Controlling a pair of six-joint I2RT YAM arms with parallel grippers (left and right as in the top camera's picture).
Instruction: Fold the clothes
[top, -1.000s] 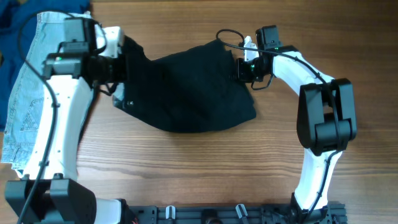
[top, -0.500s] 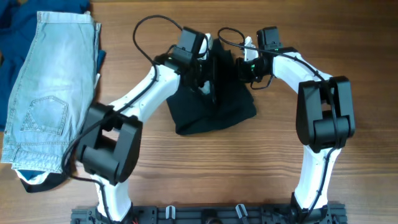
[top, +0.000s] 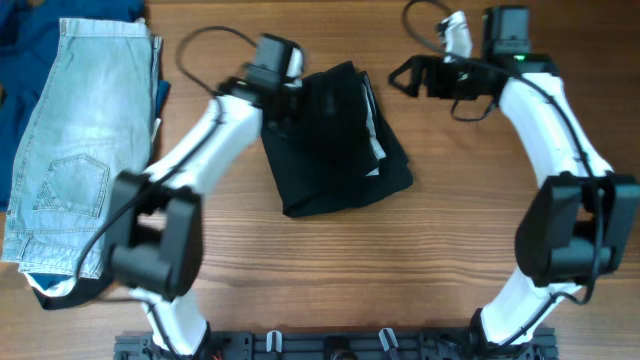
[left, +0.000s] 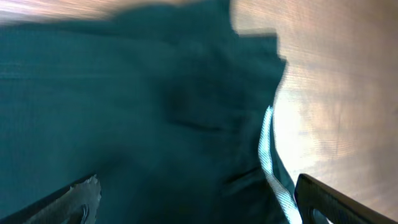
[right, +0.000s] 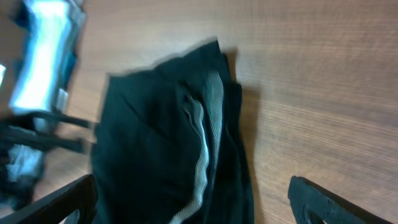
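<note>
My right gripper grips the black garment by its pale-striped side edge (top: 376, 117) (right: 221, 140) next, folded layers together, to set the garment aside still folded.
A black garment (top: 335, 145) lies folded in a rough rectangle at the table's centre, with a pale striped band (top: 376, 135) showing along its right side. My left gripper (top: 298, 98) hovers open over the garment's upper left part. In the left wrist view the dark cloth (left: 143, 112) fills the left and middle, with bare table at the right, and nothing sits between the spread fingers of the left gripper (left: 199, 211). My right gripper (top: 403, 78) stands open just right of the garment's top edge, off the cloth. In the right wrist view the right gripper (right: 186, 208) looks down on the garment (right: 155, 143) from above.
Folded light-blue jeans (top: 80, 140) lie along the left side, with a darker blue cloth (top: 20, 40) at the top left corner. A dark item (top: 60, 290) pokes out under the jeans' lower end. Bare wooden table (top: 330, 270) stretches in front of the garment.
The left arm carried the garment's left half over to the right, folding it. Both grippers then opened and let go, and the right arm drew back to the upper right.
</note>
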